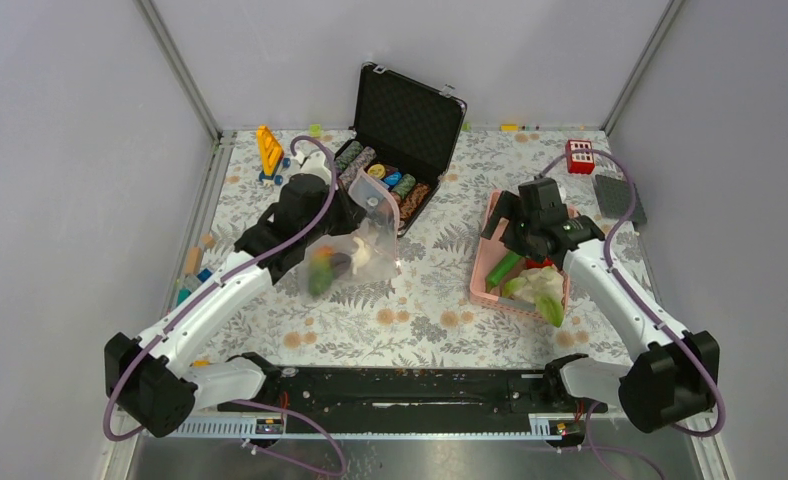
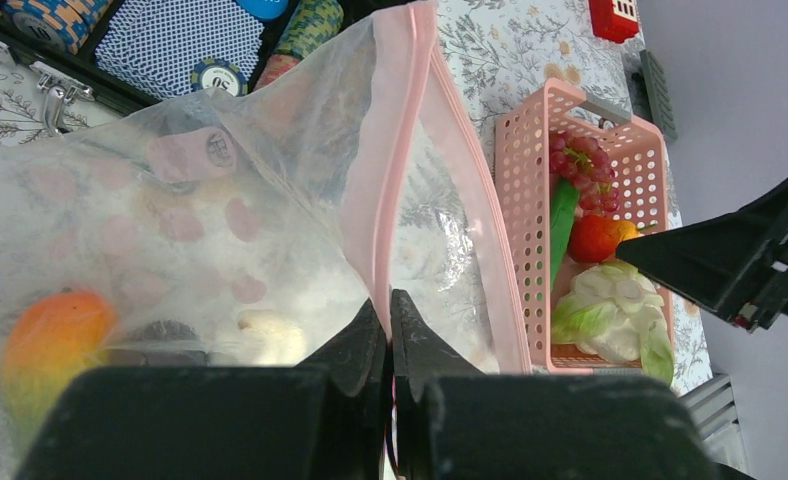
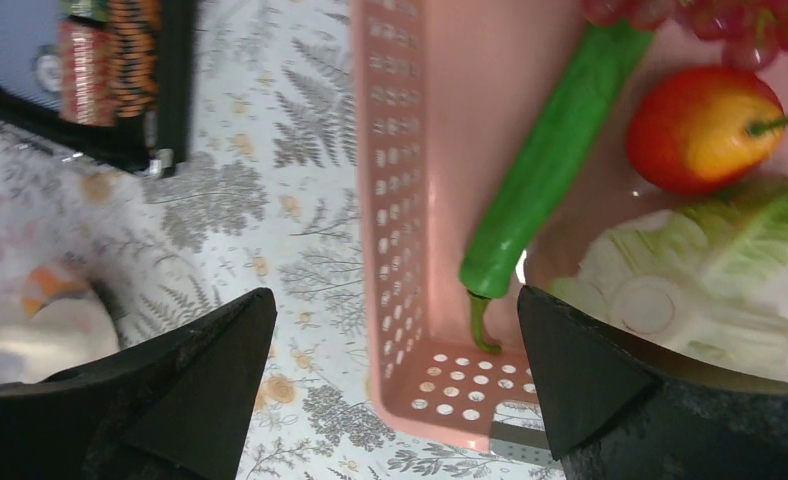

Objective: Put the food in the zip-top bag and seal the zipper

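Note:
My right gripper grabs the long green vegetable (image 3: 550, 160) across its body near the stem end (image 3: 509, 235) next, to place it endwise into the zip-top bag.
The clear zip-top bag (image 1: 355, 255) lies left of centre, its mouth lifted. My left gripper (image 2: 390, 310) is shut on the pink zipper strip (image 2: 395, 150) and also shows in the top view (image 1: 355, 205). Inside the bag are the orange-green mango (image 2: 55, 335) and a white piece (image 2: 270, 335). My right gripper (image 3: 395, 340) is open and empty, straddling the left wall of the pink basket (image 3: 395, 200), and also shows in the top view (image 1: 515, 235). The basket holds the long green vegetable (image 3: 550, 160), red fruit (image 3: 705, 125), purple grapes (image 2: 580, 165) and white-green leafy pieces (image 3: 730, 250).
An open black case (image 1: 410, 110) with poker chips (image 1: 380, 180) stands behind the bag. A yellow toy (image 1: 270, 150) is at the back left. A red block (image 1: 580, 155) and grey pad (image 1: 620, 198) are at the back right. Small blocks (image 1: 192, 262) lie along the left wall.

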{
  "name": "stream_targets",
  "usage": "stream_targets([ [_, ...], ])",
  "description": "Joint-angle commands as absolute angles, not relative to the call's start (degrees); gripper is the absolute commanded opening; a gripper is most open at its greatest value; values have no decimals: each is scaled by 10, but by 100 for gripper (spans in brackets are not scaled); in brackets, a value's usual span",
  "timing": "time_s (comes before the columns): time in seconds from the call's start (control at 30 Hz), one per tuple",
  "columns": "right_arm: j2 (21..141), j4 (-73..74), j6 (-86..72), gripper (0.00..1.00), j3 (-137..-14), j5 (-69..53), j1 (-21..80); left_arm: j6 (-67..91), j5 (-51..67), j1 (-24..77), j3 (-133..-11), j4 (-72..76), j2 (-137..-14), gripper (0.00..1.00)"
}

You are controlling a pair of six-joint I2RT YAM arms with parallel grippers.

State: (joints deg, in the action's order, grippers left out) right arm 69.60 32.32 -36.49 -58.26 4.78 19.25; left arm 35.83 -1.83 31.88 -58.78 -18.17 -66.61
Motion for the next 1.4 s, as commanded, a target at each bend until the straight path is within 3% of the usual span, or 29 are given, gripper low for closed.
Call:
stream_targets([
  [0.0, 709, 325, -427, 98, -549, 77, 176, 347, -3, 307, -584, -143, -670, 0],
  [0.77, 809, 223, -513, 73, -456, 44, 158, 343, 29, 297, -580, -145, -673, 0],
  [1.23, 872, 219, -514, 70, -464, 90, 151, 344, 27, 294, -581, -148, -672, 0],
  [1.37, 876, 219, -511, 61, -469, 94, 151, 344, 27, 294, -582, -149, -672, 0],
])
